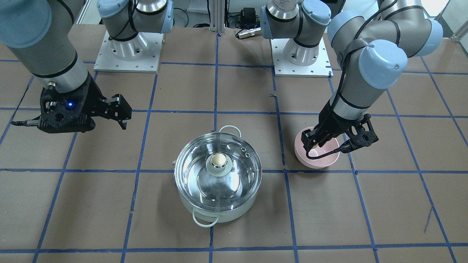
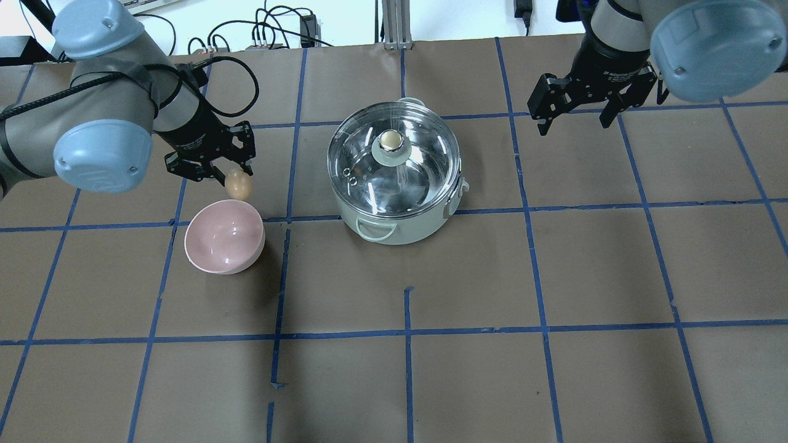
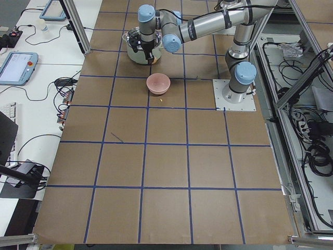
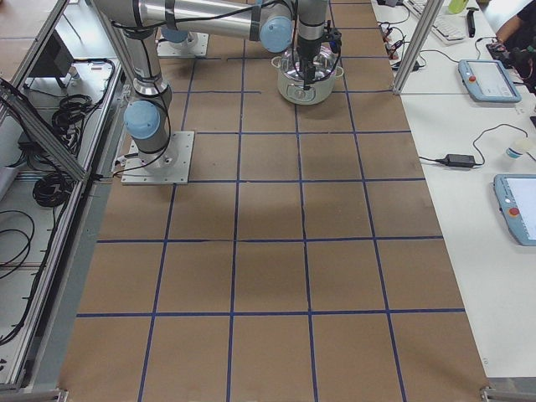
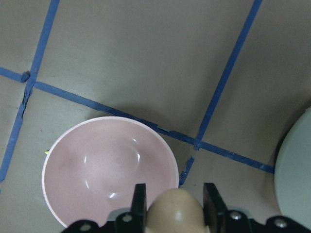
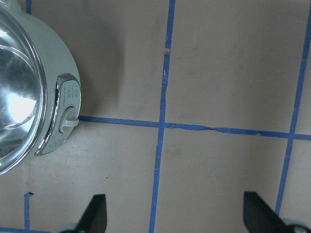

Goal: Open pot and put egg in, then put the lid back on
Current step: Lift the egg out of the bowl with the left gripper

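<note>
My right gripper grabs the narrow upright knob (image 1: 219, 160) of the glass lid next, to open the pot. The lid spreads wide across the whole pot.
The pot (image 2: 406, 231) stands mid-table with the glass lid (image 2: 425, 160) on it, the beige-topped knob (image 2: 391, 141) upright. It also shows in the front view (image 1: 219, 215) with the lid (image 1: 197, 175) closed. My left gripper (image 2: 233, 178) is shut on the tan egg (image 2: 238, 184) and holds it just above the far rim of the pink bowl (image 2: 225, 237). In the left wrist view the egg (image 5: 177, 213) sits between the fingers (image 5: 140, 199). My right gripper (image 2: 572, 120) is open and empty, up to the right of the pot.
The pink bowl (image 5: 107, 170) is empty and stands left of the pot, a short gap between them. The pot's edge (image 6: 53, 121) shows at the left of the right wrist view. Blue tape lines cross the brown table (image 2: 468, 283).
</note>
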